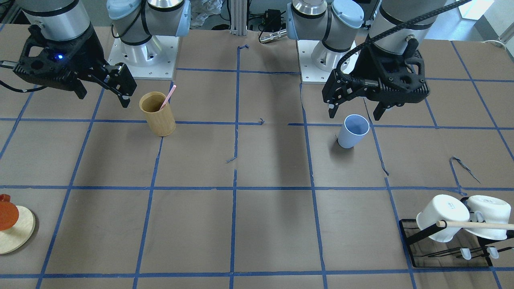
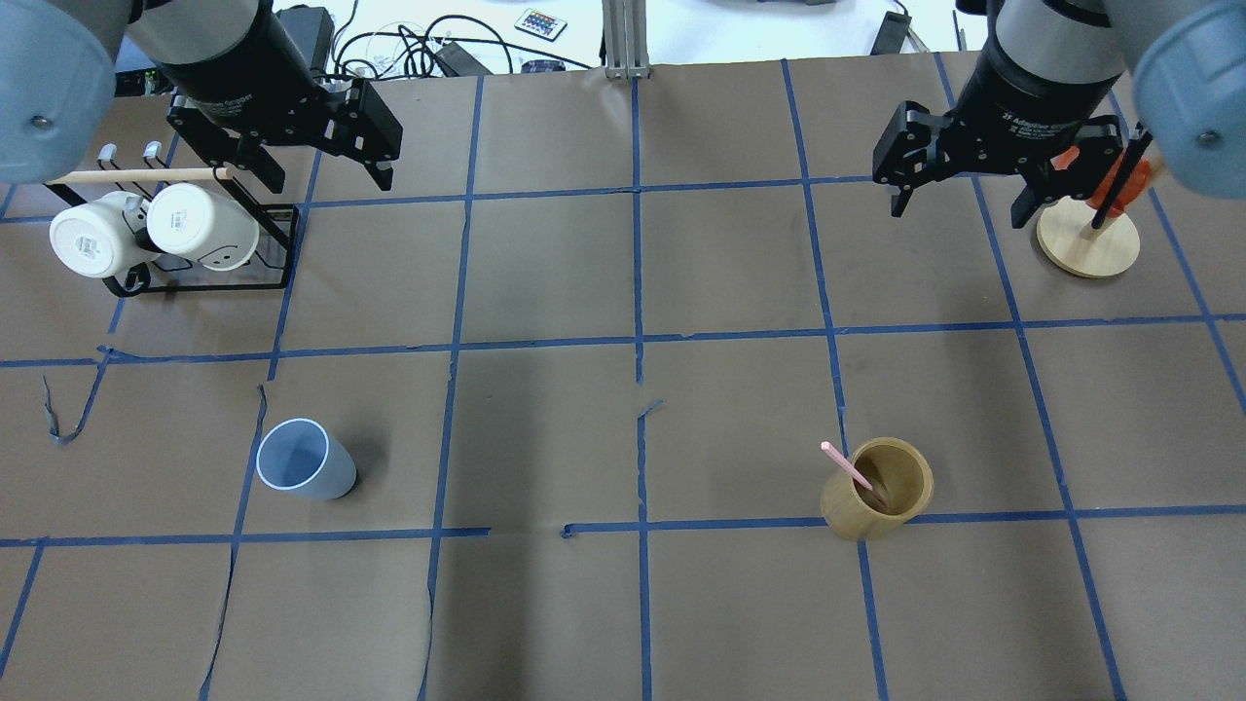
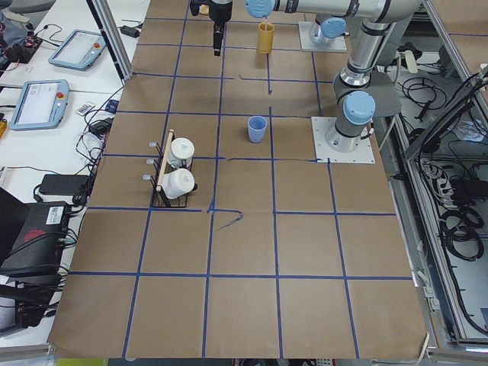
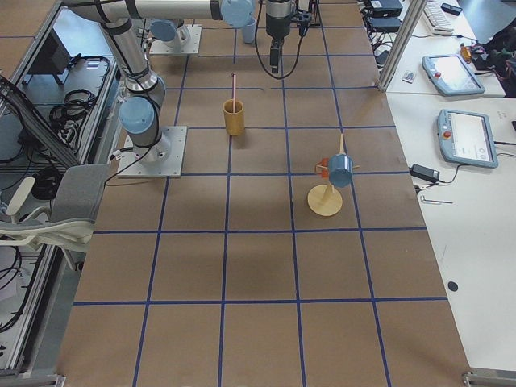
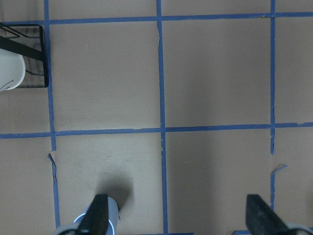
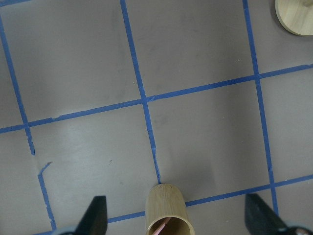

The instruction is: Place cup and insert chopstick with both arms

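I will next grab the pale-pink straw by its exposed upper end (image 1: pixel 172 88) with my right gripper, to put it into the light-blue cup (image 1: pixel 353 130).
The light-blue cup (image 2: pixel 307 460) stands upright on the table's left half; it also shows in the front view (image 1: pixel 353 130). One pale-pink straw (image 2: pixel 847 467) leans inside a tan bamboo cylinder (image 2: pixel 876 489) on the right half. My left gripper (image 2: pixel 329 183) is open and empty, high above the table and farther out than the cup. In the left wrist view the cup (image 5: pixel 114 218) peeks from behind the left finger. My right gripper (image 2: pixel 958 214) is open and empty, well apart from the cylinder (image 6: pixel 168 210), which sits between its fingers in the wrist view.
A black rack (image 2: pixel 277 248) with two white mugs and a long wooden rod stands at the far left. A round wooden stand (image 2: pixel 1087 243) with an orange piece is at the far right, well away from my right gripper.
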`<action>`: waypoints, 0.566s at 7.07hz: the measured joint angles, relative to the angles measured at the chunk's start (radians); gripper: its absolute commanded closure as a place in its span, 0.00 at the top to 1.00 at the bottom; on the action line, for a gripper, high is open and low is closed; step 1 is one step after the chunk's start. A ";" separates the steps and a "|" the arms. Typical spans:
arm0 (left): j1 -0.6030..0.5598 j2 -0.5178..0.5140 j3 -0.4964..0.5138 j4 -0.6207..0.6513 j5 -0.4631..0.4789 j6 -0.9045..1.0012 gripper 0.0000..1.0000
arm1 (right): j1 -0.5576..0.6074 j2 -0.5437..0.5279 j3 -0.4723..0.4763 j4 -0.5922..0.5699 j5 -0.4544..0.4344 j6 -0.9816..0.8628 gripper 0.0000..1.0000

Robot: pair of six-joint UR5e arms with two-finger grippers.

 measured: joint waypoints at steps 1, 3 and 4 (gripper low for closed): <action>0.000 0.000 -0.001 -0.001 0.000 0.000 1.00 | -0.001 0.001 0.001 0.000 -0.001 0.001 1.00; 0.000 0.001 -0.001 -0.002 0.000 0.000 1.00 | -0.001 0.001 0.001 0.002 -0.003 0.005 1.00; 0.000 0.002 -0.001 -0.002 0.000 0.000 1.00 | -0.001 0.002 0.002 0.003 -0.004 0.007 1.00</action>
